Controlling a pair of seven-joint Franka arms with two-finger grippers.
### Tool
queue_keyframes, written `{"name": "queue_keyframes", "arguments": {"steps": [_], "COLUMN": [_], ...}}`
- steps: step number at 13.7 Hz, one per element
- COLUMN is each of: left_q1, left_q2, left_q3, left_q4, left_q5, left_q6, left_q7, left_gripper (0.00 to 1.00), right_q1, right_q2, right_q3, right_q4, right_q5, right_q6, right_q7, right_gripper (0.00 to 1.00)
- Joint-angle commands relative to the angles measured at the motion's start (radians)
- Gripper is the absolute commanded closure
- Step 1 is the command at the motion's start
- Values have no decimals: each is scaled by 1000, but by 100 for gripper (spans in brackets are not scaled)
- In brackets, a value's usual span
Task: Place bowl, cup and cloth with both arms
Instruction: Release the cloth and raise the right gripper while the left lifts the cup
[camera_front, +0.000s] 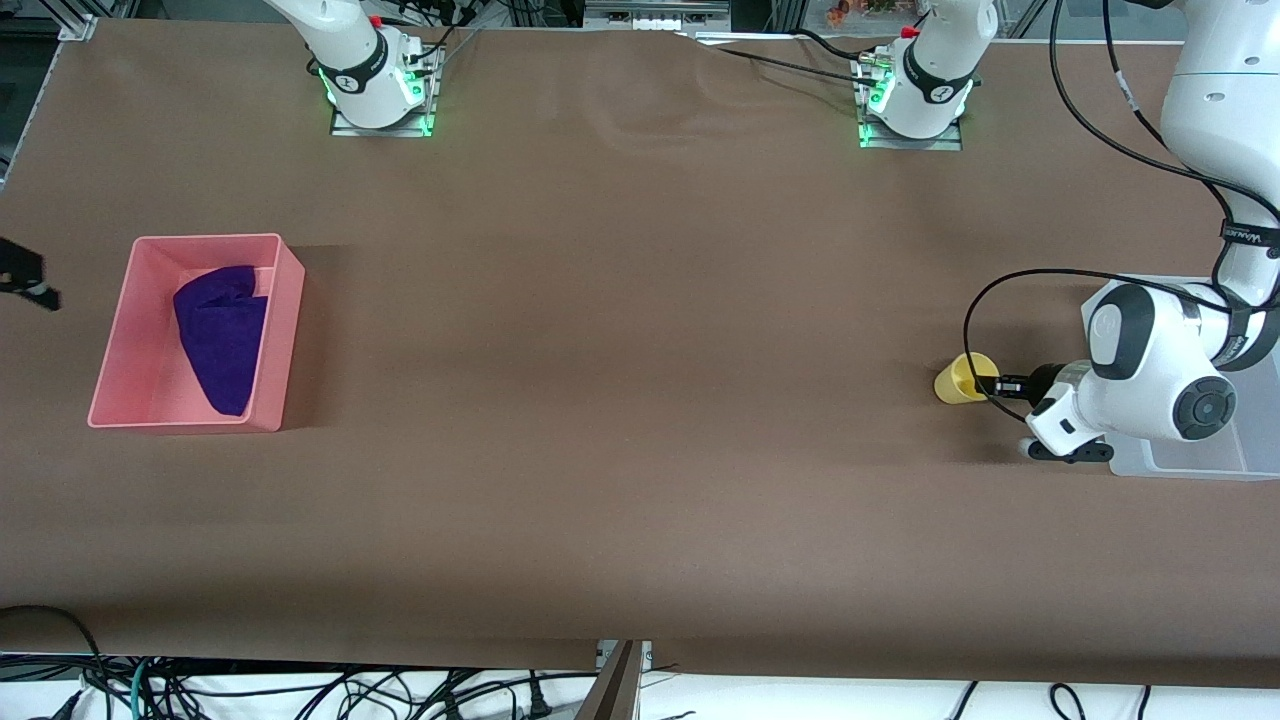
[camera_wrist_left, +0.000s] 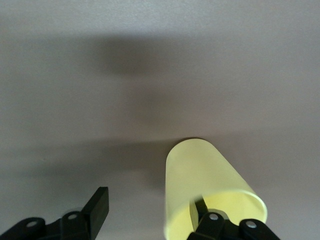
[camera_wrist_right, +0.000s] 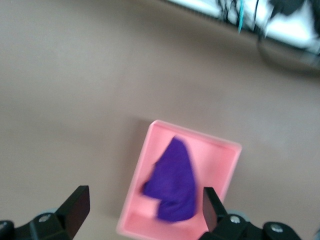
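Observation:
The yellow cup needs to go in the clear plastic bin (camera_front: 1226, 436). My left gripper will next grab the cup by its rim (camera_front: 982, 379) to place it there.
The yellow cup (camera_front: 962, 380) stands upright on the brown table near the left arm's end, its mouth toward my left gripper (camera_front: 992, 384). In the left wrist view the cup (camera_wrist_left: 200, 175) has one finger (camera_wrist_left: 200, 209) inside its mouth and the other finger (camera_wrist_left: 99, 202) well outside; the left gripper (camera_wrist_left: 150, 201) is open. The purple cloth (camera_front: 222, 335) lies in the pink bin (camera_front: 275, 330) near the right arm's end. My right gripper (camera_front: 28, 280) is open and empty beside that bin; the right wrist view shows it (camera_wrist_right: 144, 196) above the cloth (camera_wrist_right: 175, 180). The bowl is out of view.
A clear plastic bin (camera_front: 1190, 460) stands at the left arm's end of the table, partly under the left arm. Black cables loop from the left arm above the cup. Cables lie past the table's front edge.

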Motion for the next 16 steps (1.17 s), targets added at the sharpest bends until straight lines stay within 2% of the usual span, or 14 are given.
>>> {"name": "queue_keyframes", "arguments": {"steps": [1, 2, 3, 4, 6, 7, 8, 11, 13, 16], "left_q1": [-10, -10, -10, -11, -11, -10, -11, -13, -13, -13], "left_q2": [-57, -54, -48, -44, -25, -21, -17, -30, -63, -94], "left_q3": [-7, -7, -7, -7, -9, -9, -9, -12, -15, -15], "left_q4": [-22, -30, -30, -32, -36, -36, -35, -21, 10, 149], "left_q5": [-1, -1, 2, 11, 30, 30, 31, 30, 31, 75], "left_q6": [-43, -37, -34, -32, -5, 3, 3, -11, -67, -223], "left_q7": [5, 8, 11, 11, 16, 16, 17, 14, 14, 78], "left_gripper": [12, 23, 53, 65, 67, 86, 100, 100, 100, 100], "right_q1": [-7, -12, -33, -73, -108, -114, -122, -121, -119, -116], "right_q2": [-71, -94, -120, -139, -127, -125, -125, -137, -136, -125], "right_q3": [79, 107, 152, 215, 234, 234, 234, 243, 243, 242], "right_q4": [-52, -75, -113, -137, -146, -148, -148, -160, -160, -146], "right_q5": [-25, -53, -96, -131, -134, -134, -139, -142, -141, -133], "right_q6": [-107, -118, -112, -109, -127, -144, -136, -138, -138, -144], "right_q7": [189, 198, 203, 224, 262, 261, 261, 307, 341, 339], "right_gripper": [0, 0, 0, 0, 0, 0, 0, 0, 0, 0]}}
